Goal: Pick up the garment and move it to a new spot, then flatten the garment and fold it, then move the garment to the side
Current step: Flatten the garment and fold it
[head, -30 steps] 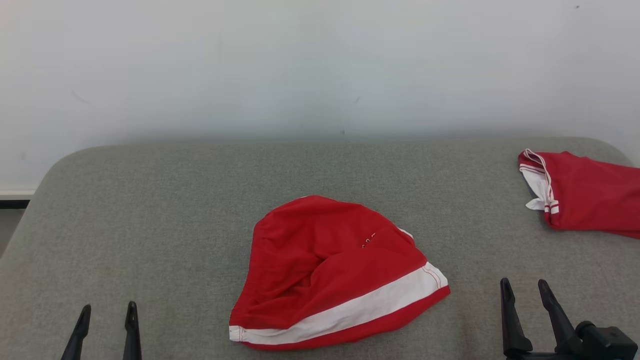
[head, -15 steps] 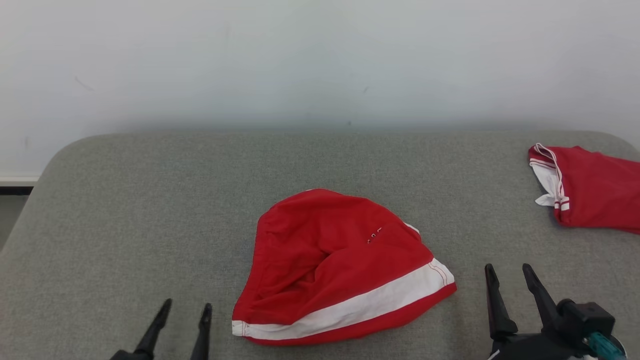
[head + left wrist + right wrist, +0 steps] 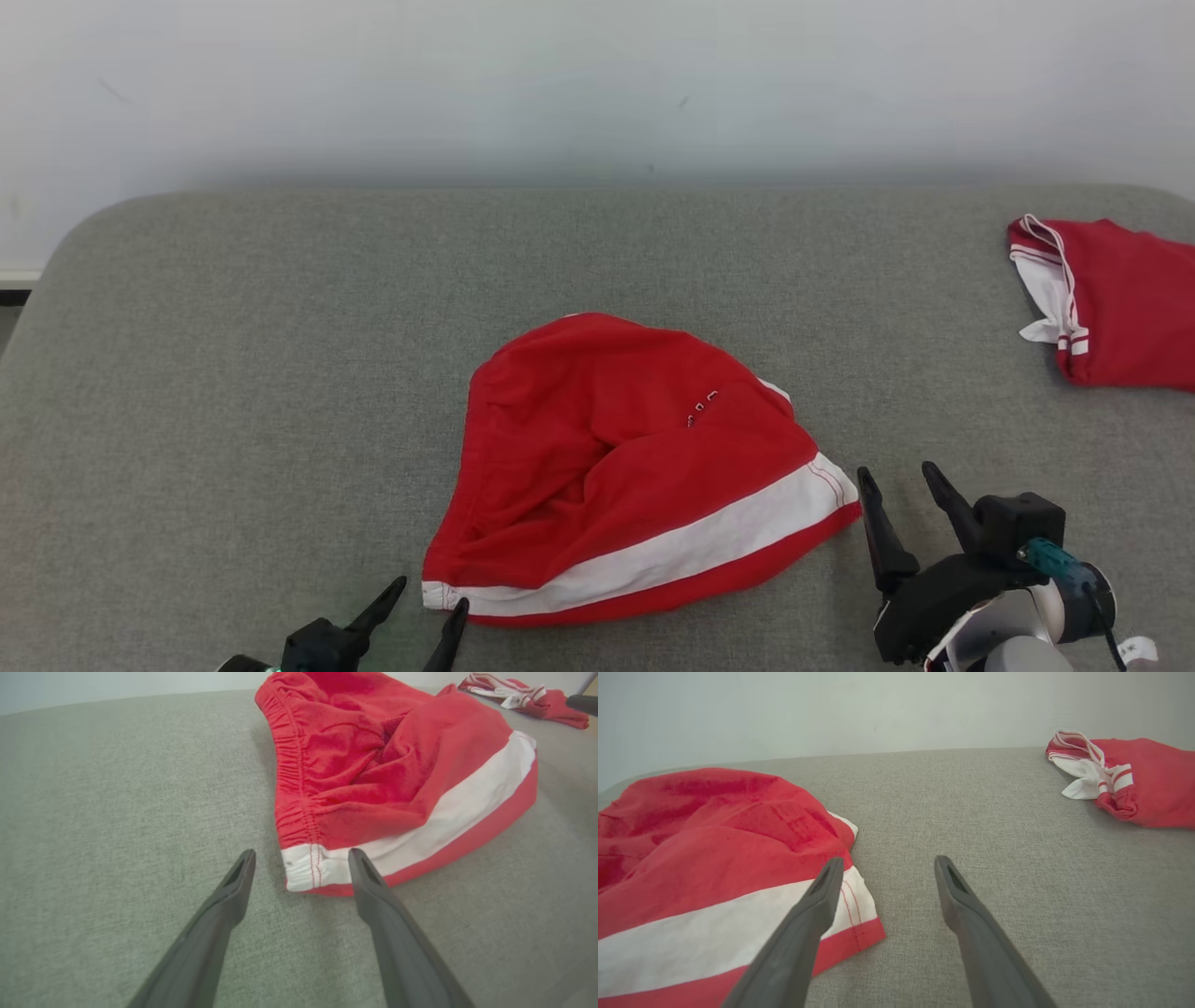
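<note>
The garment's red middle [image 3: 583, 448] lies slack and crumpled. My left gripper pinches the white-striped waistband corner [image 3: 440, 595] next, since it juts out as a folded edge.
The garment [image 3: 616, 467] is a pair of red shorts with a white stripe, lying crumpled in the middle of the grey table. My left gripper [image 3: 431, 597] stands open at its near left corner; in the left wrist view the white-striped corner [image 3: 308, 868] lies just past the gap between the left gripper's [image 3: 301, 856] fingertips. My right gripper [image 3: 898, 478] is open just right of the garment's right corner; in the right wrist view that corner [image 3: 852, 914] lies beside the left finger of the right gripper [image 3: 886, 862]. Neither gripper holds anything.
A second red and white garment [image 3: 1111, 299] lies bunched at the table's far right edge, also seen in the right wrist view [image 3: 1125, 779]. The grey fabric-covered table [image 3: 233, 373] has rounded far corners and stands against a pale wall.
The head camera has tilted down. Both grippers have moved inward to the garment: the left from the far lower left to its near left corner, the right leftward to its right corner. Both stayed open.
</note>
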### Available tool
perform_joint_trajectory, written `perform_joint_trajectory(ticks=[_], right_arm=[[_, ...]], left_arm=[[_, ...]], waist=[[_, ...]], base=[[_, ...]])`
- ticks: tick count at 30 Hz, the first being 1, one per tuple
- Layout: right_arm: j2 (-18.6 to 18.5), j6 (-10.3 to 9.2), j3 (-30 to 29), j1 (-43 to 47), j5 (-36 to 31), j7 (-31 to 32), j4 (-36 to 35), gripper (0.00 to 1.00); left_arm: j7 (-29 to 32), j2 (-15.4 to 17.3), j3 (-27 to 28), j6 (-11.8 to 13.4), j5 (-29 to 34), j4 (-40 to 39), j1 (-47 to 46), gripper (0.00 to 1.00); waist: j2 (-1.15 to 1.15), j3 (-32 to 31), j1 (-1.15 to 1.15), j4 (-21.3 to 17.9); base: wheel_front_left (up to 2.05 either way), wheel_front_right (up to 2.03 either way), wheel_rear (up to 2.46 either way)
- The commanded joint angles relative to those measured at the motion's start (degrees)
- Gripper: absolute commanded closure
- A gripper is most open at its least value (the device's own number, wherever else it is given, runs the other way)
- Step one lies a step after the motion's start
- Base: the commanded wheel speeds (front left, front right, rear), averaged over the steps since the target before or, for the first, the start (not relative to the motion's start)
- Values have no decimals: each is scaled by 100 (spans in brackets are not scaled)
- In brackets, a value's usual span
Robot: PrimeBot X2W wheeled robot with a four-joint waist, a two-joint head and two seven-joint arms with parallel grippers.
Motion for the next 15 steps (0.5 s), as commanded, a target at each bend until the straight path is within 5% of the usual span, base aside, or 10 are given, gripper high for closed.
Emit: perform_joint_trajectory(ticks=[1,15], right_arm=[[-60,-15,60,-92,27,-11,129,0],[-283,-15,1287,-1115,531,-19,1788,0]], left_arm=[[-17,66,-115,13,-127,84,-115,0],[-16,566,-1731,12,-1422,635,-1074,0]], waist=[[0,93,-1,-4],[0,270,-1,-15]], base=[[0,0,0],[0,0,0]])
